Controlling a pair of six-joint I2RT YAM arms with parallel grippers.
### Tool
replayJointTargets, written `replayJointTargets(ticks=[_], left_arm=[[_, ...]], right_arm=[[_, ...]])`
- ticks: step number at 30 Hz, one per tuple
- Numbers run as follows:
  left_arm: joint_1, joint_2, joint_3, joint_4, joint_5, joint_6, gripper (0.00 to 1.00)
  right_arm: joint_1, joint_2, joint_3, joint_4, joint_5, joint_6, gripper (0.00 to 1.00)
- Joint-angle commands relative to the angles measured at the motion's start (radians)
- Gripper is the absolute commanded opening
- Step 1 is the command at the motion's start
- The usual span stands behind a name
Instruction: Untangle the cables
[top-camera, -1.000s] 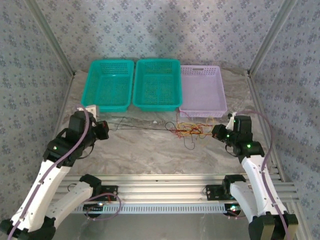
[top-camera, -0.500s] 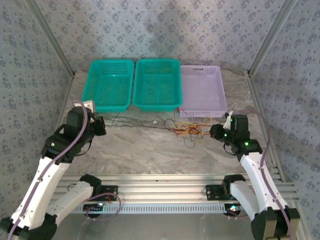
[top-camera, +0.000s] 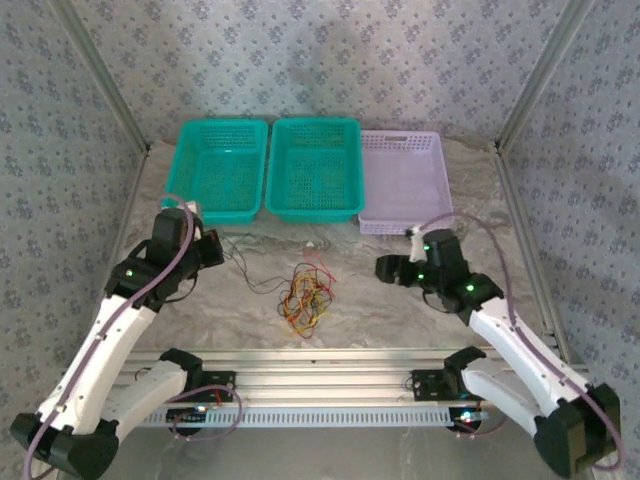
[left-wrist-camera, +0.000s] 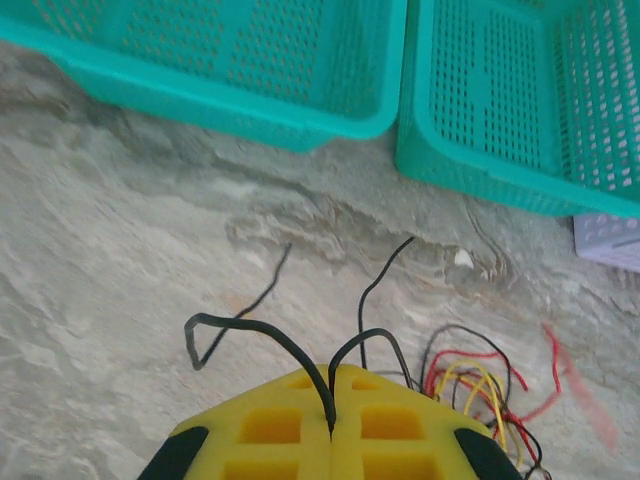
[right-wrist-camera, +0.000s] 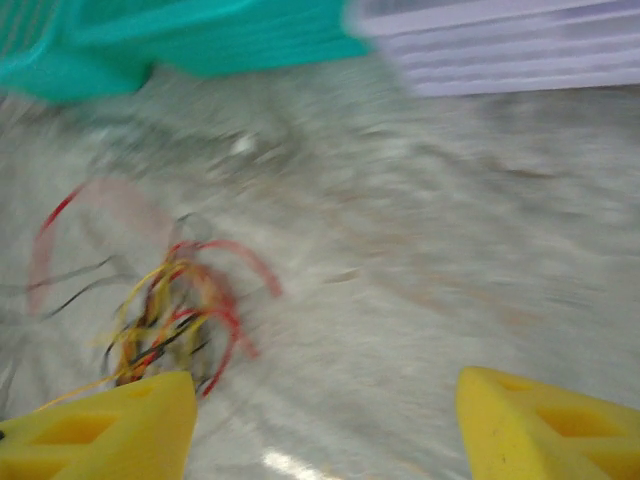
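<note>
My right gripper is to grip a red cable on the knot's side (top-camera: 329, 288) (right-wrist-camera: 257, 268) opposite the held black cable next, to untangle the cables.
The cables (top-camera: 305, 295) lie as a loose knot of yellow, red and black wires on the marble table, between the two arms. My left gripper (top-camera: 208, 247) is to their left. In the left wrist view its yellow pads (left-wrist-camera: 270, 425) are shut on a black cable (left-wrist-camera: 245, 322), which loops out ahead of them. The bundle (left-wrist-camera: 480, 385) lies to the right. My right gripper (top-camera: 386, 268) is right of the knot. Its fingers (right-wrist-camera: 100, 430) stand wide open with nothing between them. The blurred bundle (right-wrist-camera: 170, 310) is just ahead of the left finger.
Two teal baskets (top-camera: 180, 160) (top-camera: 275, 160) and a lilac basket (top-camera: 440, 175) stand side by side along the back of the table. Patterned walls close in both sides. The metal rail with the arm bases (top-camera: 320, 375) runs along the near edge.
My right gripper has opened and let go of the bundle. The wires, stretched between the grippers before, have sprung left and nearer into a loose knot. The right arm swung left.
</note>
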Motion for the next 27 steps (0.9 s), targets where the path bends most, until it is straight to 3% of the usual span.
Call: replayJointTargets(ticks=[1,11,20,22,27], left_arm=[[-0.006,-0.011,-0.009,0.069,0.069,-0.040,0.00],[-0.013,-0.022,-0.003,0.085,0.084,-0.049,0.00],[-0.018,-0.040,-0.006,0.091,0.088,-0.049,0.00],[-0.018,-0.046,-0.005,0.086,0.083,-0.048,0.00],[-0.017,-0.073,0.029,0.040,0.042,-0.026,0.00]], right_arm=[[0.141,0.096,0.084,0.097,0.010,-0.038,0.72],[0.390,0.569,0.262,0.217,0.052,-0.045,0.74],[0.519,0.827,0.392,0.181,0.207,-0.079,0.72],[0.519,0.845,0.402,0.164,0.241,-0.073,0.60],[0.465,0.804,0.356,0.155,0.290,-0.059,0.14]])
